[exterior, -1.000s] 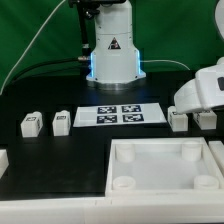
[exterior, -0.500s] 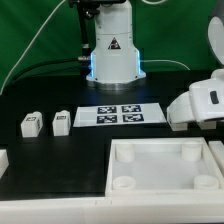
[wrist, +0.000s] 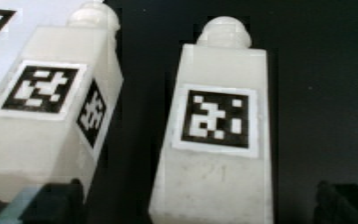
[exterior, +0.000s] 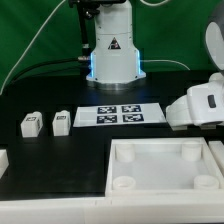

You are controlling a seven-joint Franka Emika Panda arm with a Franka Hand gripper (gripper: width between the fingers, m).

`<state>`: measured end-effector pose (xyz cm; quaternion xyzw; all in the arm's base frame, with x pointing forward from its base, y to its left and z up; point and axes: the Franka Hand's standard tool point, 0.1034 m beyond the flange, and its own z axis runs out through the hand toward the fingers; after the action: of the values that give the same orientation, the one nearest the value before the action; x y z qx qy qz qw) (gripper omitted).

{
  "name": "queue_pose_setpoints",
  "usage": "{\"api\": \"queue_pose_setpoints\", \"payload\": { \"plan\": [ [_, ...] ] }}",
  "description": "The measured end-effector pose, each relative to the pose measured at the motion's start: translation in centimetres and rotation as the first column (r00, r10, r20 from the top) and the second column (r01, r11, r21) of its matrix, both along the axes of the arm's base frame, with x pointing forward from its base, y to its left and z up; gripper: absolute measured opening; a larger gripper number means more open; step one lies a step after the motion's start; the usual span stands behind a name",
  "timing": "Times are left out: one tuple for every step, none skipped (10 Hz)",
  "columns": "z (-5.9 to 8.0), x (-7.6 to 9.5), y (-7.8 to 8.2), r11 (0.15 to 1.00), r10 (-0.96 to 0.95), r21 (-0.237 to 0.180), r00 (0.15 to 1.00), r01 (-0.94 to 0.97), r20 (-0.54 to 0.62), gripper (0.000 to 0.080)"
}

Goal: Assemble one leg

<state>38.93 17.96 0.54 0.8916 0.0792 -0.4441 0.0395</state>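
My fingers reach down on either side of the leg, so it is time to close now. Closing now would catch the white leg (wrist: 213,180).
In the wrist view two white legs lie side by side on the black table, each with a square marker tag. One leg (wrist: 220,120) sits between my fingers. The other leg (wrist: 51,100) lies just beside it. My gripper (wrist: 202,208) is open, with one dark fingertip (wrist: 51,205) at the near end of the left leg and the other fingertip to the right of the right leg. In the exterior view my gripper (exterior: 194,118) is low at the right, hiding both these legs. Two more legs (exterior: 30,124) (exterior: 61,122) stand at the exterior view's left.
The large white rimmed tray part (exterior: 160,150) with corner sockets lies in front. The marker board (exterior: 120,114) lies in the middle, before the robot base (exterior: 112,55). A white piece (exterior: 3,158) shows at the exterior view's left edge.
My gripper has come down over the two legs at the exterior view's right. They were visible one second ago and are now hidden by the hand.
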Motion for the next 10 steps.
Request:
{"api": "queue_pose_setpoints", "payload": {
  "plan": [
    [-0.16,0.01,-0.12,1.0,-0.004,0.001,1.0,0.004,0.005,0.0649],
    [-0.2,-0.11,-0.18,1.0,-0.005,0.0,1.0,0.005,0.003,0.0613],
    [-0.21,-0.14,-0.19,1.0,-0.004,0.0,1.0,0.004,0.002,0.0613],
    [-0.21,-0.14,-0.19,1.0,-0.004,0.0,1.0,0.004,0.002,0.0416],
    [-0.19,-0.12,-0.19,1.0,-0.005,0.0,1.0,0.005,0.002,0.0416],
    [-0.19,-0.09,-0.19,1.0,-0.005,0.0,1.0,0.005,0.003,0.0294],
    [-0.19,-0.09,-0.18,1.0,-0.005,0.0,1.0,0.005,0.003,0.0294],
    [-0.17,-0.08,-0.17,1.0,-0.005,0.0,1.0,0.005,0.003,0.0294],
    [-0.14,0.01,-0.14,1.0,-0.005,0.001,1.0,0.005,0.004,0.0294],
    [-0.12,0.04,-0.11,1.0,-0.004,0.001,1.0,0.004,0.005,0.0294]
  ]
}}
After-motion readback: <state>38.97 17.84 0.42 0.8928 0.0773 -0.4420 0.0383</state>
